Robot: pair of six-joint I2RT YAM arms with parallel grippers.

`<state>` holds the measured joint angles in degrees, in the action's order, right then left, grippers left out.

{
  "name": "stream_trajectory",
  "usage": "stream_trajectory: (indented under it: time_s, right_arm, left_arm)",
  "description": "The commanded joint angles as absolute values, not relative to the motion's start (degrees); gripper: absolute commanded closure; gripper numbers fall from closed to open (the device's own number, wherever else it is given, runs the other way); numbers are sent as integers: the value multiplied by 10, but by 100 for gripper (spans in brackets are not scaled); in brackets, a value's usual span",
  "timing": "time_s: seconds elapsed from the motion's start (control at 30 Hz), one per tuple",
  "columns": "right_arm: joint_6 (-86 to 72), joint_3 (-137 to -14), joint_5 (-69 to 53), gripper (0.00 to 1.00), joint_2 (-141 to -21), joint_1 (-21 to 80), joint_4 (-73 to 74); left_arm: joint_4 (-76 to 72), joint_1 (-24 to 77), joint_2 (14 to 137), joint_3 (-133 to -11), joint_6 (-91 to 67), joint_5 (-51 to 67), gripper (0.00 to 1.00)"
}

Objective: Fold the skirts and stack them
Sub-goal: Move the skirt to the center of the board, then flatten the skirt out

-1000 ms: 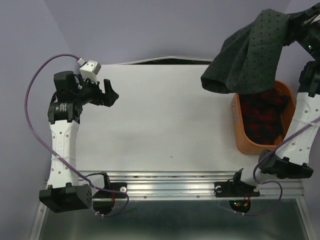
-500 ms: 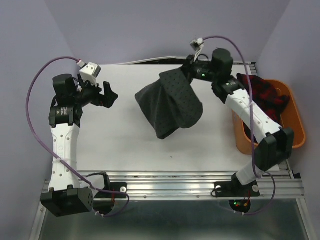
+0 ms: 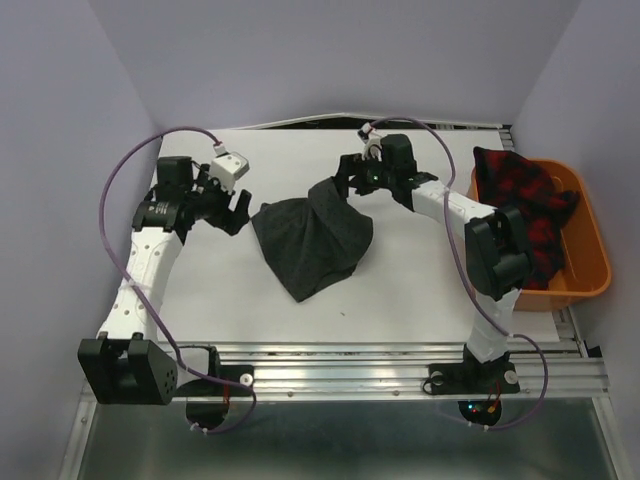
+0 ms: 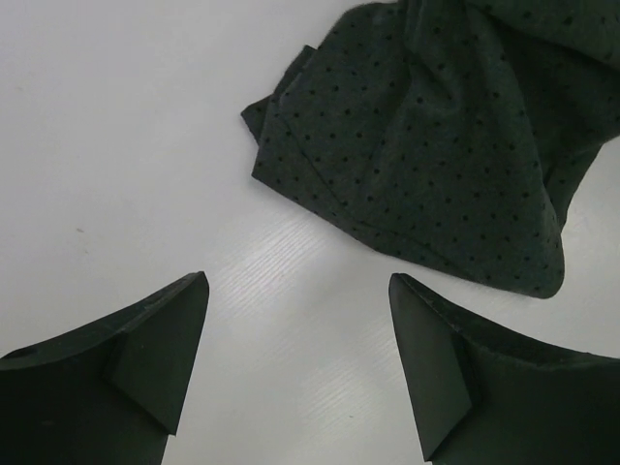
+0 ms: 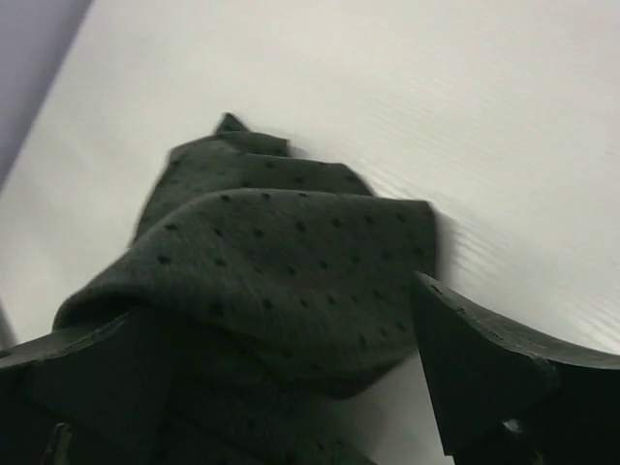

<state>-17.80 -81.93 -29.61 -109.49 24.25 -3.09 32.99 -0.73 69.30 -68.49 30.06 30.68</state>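
I should grab the dark grey dotted skirt point(image 3: 310, 240) with my right gripper by the loose fold point(image 3: 334, 186) on its right side, so the opposite edge is left for my left gripper.
The dark grey dotted skirt point(image 3: 310, 240) lies crumpled in a heap at the middle of the white table point(image 3: 400, 290). My right gripper point(image 3: 347, 180) is at the heap's far right corner. It is open, its fingers wide apart, with a loose fold of the skirt point(image 5: 291, 242) bunched between them. My left gripper point(image 3: 238, 207) hovers just left of the heap, open and empty. In the left wrist view the skirt's edge point(image 4: 426, 165) lies ahead of the left gripper point(image 4: 298, 283) over bare table. The red-and-black plaid skirt point(image 3: 525, 205) sits piled in the basket.
The orange plastic basket point(image 3: 592, 270) stands at the table's right edge, beside the right arm's forearm point(image 3: 495, 245). Purple walls close in the back and both sides. A metal rail point(image 3: 340, 365) runs along the near edge.
The right arm swung the grey skirt from above the basket down onto the table's middle and opened its jaws. The left arm moved down.
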Motion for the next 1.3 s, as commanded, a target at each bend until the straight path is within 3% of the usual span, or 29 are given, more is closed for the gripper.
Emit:
stream_trajectory:
  time_s: [0.0,0.17,0.37,0.47,0.53,0.63,0.73,0.9,1.0,1.1,1.2,1.27]
  right_arm:
    - [-97,-867,-232,0,-1115,212,-3]
    - [44,-995,-166,0,-1122,200,230]
    - [94,-968,-116,0,-1045,180,372]
    - [104,-928,-184,0,-1000,180,405]
    - [120,-887,-291,4,-984,180,431]
    - [114,-832,-381,13,-979,186,439]
    - [92,-781,-396,23,-988,192,405]
    - [60,-746,-384,25,-1003,219,291]
    - [36,-749,-365,25,-1022,224,249]
    - [20,-751,-345,25,-1032,239,207]
    - [30,-761,-332,25,-1045,261,198]
    - [34,-764,-321,23,-1053,266,200]
  left_arm:
    - [299,78,691,-648,312,244,14]
    - [255,196,700,-579,275,209,17]
    - [196,242,741,-526,229,206,18]
    - [186,241,796,-542,210,214,26]
    - [176,236,838,-555,200,216,31]
    - [163,216,902,-583,187,221,39]
    - [157,198,959,-634,184,216,49]
    - [162,146,1060,-726,171,224,59]
    - [170,141,1080,-770,185,227,57]
    - [190,140,1085,-802,189,242,46]
    - [215,131,1070,-813,182,261,28]
    - [226,124,1055,-809,181,270,23]
